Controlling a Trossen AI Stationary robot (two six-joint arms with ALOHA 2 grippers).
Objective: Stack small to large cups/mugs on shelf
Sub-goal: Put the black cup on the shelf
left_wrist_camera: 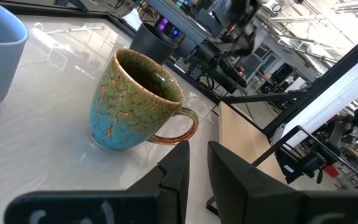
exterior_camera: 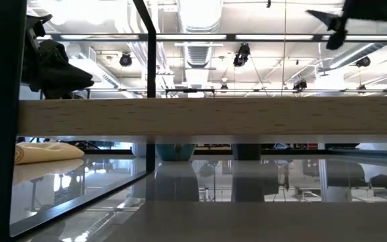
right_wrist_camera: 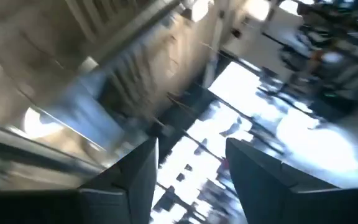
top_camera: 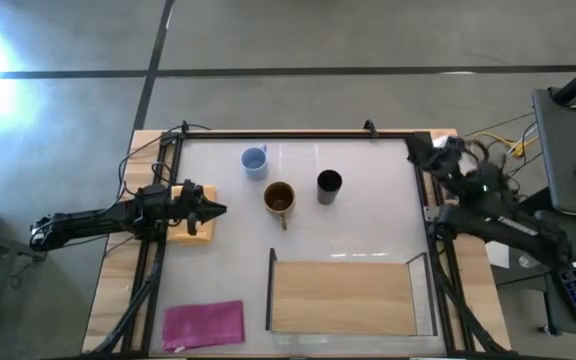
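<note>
My right gripper will next grab the black cup by its rim (top_camera: 330, 175). Then it can stack the cup onto the shelf (top_camera: 343, 297).
Three cups stand upright on the white table top in the high view: a light blue mug (top_camera: 254, 161), a brown mug (top_camera: 279, 199) with a yellowish handle, and a black cup (top_camera: 329, 185). The shelf (top_camera: 343, 297), a light wooden board with thin dark uprights, lies near the table's near edge. My left gripper (top_camera: 213, 211) hovers over the yellow cloth (top_camera: 198, 226), left of the brown mug (left_wrist_camera: 135, 102), with a narrow gap between its fingers. My right gripper (right_wrist_camera: 191, 168) is open by the table's right far corner; its view is blurred.
A pink cloth (top_camera: 203, 325) lies at the near left corner. A dark frame (top_camera: 268, 135) runs around the table top. The low view shows the shelf's front edge (exterior_camera: 213, 117) across the picture. Bare white surface lies between the cups and the shelf.
</note>
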